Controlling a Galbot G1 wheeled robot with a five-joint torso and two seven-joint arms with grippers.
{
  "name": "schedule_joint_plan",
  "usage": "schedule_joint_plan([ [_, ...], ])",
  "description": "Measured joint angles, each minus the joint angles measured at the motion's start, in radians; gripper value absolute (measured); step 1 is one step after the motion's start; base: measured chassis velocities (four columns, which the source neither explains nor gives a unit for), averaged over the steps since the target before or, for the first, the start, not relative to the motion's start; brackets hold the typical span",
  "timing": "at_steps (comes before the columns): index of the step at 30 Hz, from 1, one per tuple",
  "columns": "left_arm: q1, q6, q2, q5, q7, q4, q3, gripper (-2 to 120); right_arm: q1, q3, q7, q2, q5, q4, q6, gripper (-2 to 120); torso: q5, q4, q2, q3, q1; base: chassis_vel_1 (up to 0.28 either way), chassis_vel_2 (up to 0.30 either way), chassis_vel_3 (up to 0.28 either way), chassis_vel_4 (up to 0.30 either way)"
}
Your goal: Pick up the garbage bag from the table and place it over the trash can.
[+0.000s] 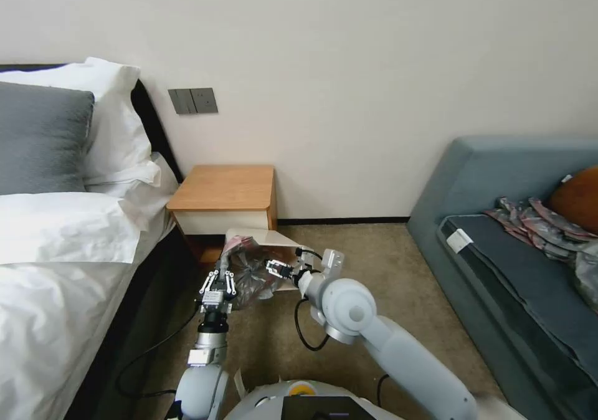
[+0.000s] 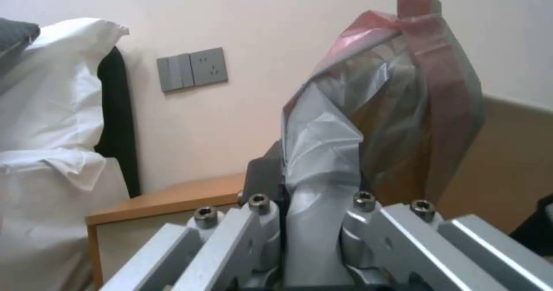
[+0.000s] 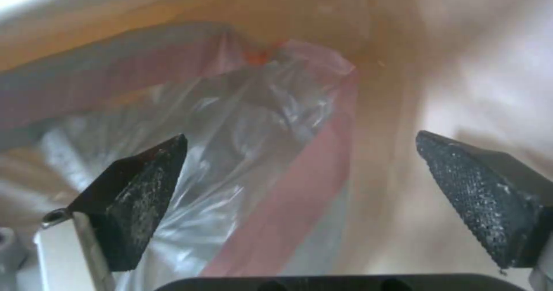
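Observation:
My right gripper grabs the garbage bag by its pink rim (image 3: pixel 300 183) next, where a loose edge stands out, since the grey film hangs crumpled and slack.
The garbage bag (image 1: pixel 252 278), grey film with a pinkish-red rim, hangs crumpled in front of the trash can (image 1: pixel 274 239), a cream-white bin held up off the carpet in front of the table (image 1: pixel 224 188). My left gripper (image 1: pixel 219 281) is shut on the bag's lower film, and in the left wrist view the bag (image 2: pixel 374 118) rises from between that gripper's (image 2: pixel 314 209) fingers. My right gripper (image 1: pixel 278 268) reaches in from the other side. In the right wrist view it (image 3: pixel 305 170) stands open, with the bag's pink rim (image 3: pixel 300 183) lying between its two dark pads (image 3: pixel 138 191) and touching neither.
A bed with white bedding (image 1: pixel 56 270) stands close on the left and a blue-grey sofa (image 1: pixel 517 245) on the right. Carpet (image 1: pixel 386 264) lies between them. A wall with a switch plate (image 1: pixel 193 101) is behind the table. A black cable (image 1: pixel 305 333) hangs from my right arm.

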Motion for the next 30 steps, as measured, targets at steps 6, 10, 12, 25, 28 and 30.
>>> schedule_joint_plan([
  [6, -0.001, -0.001, 0.0, -0.002, 0.0, -0.004, 0.0, 7, 0.018, -0.016, -0.001, 0.025, -0.022, -0.038, 0.017, 80, 0.0001, 0.0, 0.0, 0.0, 0.0, 0.0, 0.0, 0.0, 0.0],
  [10, -0.002, -0.001, 0.001, -0.005, 0.001, -0.004, 0.0, 7, 0.023, -0.019, -0.003, 0.036, -0.032, -0.052, 0.023, 66, 0.0, 0.0, 0.0, 0.0, 0.0, 0.0, 0.0, 0.0, 0.0],
  [12, -0.002, -0.001, 0.001, -0.005, 0.001, -0.004, 0.0, 7, 0.024, -0.02, -0.006, 0.037, -0.038, -0.057, 0.025, 59, 0.0, 0.0, 0.0, 0.0, 0.0, 0.0, 0.0, 0.0, 0.0],
  [25, -0.004, 0.003, 0.001, -0.021, 0.002, 0.0, 0.002, 7, -0.001, -0.016, -0.058, 0.027, -0.096, -0.065, 0.03, 10, 0.0001, 0.0, 0.0, 0.0, 0.0, 0.0, 0.0, 0.0, 0.0],
  [28, -0.003, 0.005, 0.0, -0.023, 0.002, 0.002, 0.002, 7, -0.005, -0.017, -0.07, 0.025, -0.108, -0.062, 0.031, 2, 0.0002, 0.0, 0.0, 0.0, 0.0, 0.0, 0.0, 0.0, 0.0],
  [30, -0.003, 0.012, 0.001, -0.031, 0.002, 0.005, 0.001, 7, -0.015, -0.019, -0.091, 0.02, -0.132, -0.048, 0.033, 0, 0.0002, 0.0, 0.0, 0.0, 0.0, 0.0, 0.0, 0.0, 0.0],
])
